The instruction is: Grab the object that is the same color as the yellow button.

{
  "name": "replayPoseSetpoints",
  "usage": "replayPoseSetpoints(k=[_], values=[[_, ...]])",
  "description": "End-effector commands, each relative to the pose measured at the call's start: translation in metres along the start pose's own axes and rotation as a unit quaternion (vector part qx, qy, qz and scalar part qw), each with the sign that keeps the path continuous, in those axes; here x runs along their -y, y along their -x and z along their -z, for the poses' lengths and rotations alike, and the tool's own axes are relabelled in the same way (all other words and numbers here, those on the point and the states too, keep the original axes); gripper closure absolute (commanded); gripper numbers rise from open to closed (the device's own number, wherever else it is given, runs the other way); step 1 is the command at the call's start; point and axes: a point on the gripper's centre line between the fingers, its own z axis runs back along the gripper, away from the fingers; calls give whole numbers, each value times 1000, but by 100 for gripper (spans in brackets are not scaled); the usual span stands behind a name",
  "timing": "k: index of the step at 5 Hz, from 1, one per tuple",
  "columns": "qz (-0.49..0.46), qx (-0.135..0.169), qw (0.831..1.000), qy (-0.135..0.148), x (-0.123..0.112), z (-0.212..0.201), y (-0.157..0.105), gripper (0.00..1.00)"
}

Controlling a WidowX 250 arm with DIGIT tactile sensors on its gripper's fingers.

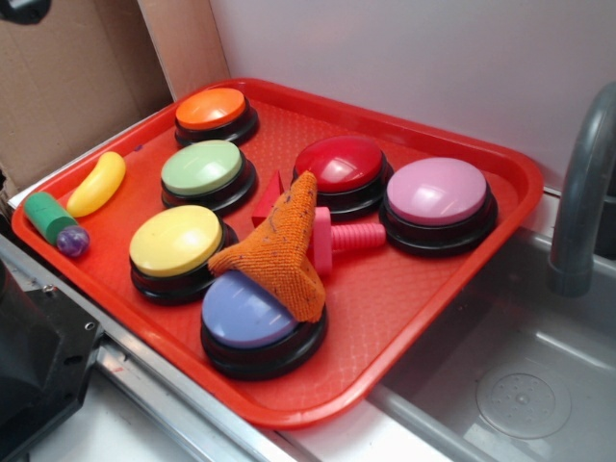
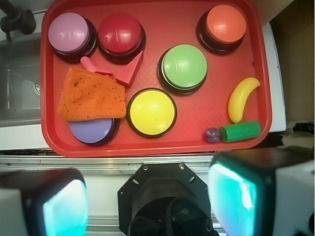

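Note:
I need to grab the banana with my gripper by its curved body [image 1: 93,187] next, to pick out the object matching the yellow button [image 1: 176,241].
The object, a small curved yellow banana toy [image 1: 96,183] [image 2: 242,98], lies at the left side of the red tray [image 1: 404,318] [image 2: 197,143], seen at the tray's right in the wrist view. The yellow button [image 1: 176,241] [image 2: 151,112] sits on its black base near the tray's middle front. My gripper [image 2: 147,201] hovers high above, outside the tray's near edge, open wide with nothing between its fingers [image 2: 234,196]. It touches neither the banana nor the button.
A green cylinder [image 1: 48,217] [image 2: 240,132] with a purple ball [image 2: 212,134] lies right beside the banana. Orange [image 1: 212,108], pale green [image 1: 202,168], red [image 1: 339,164], pink [image 1: 438,191] and purple [image 1: 245,310] buttons fill the tray. An orange cloth [image 1: 284,250] drapes over the purple one. A sink [image 1: 539,385] and faucet [image 1: 582,192] sit right.

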Motion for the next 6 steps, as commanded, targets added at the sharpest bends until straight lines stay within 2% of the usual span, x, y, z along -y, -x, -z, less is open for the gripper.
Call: replayPoseSetpoints(k=[1,2,3,4,5,6], values=[[0,0,1000,0,0,0,0,0],[-17,13,1000,16,-27,17,-6,0],[-34,34,999,19,-54,41,-8,0],[-80,24,996,-21,-86,70,-9,0],[-85,31,995,-29,-114,104,-17,0],[-90,27,995,-38,-137,135,-26,0]])
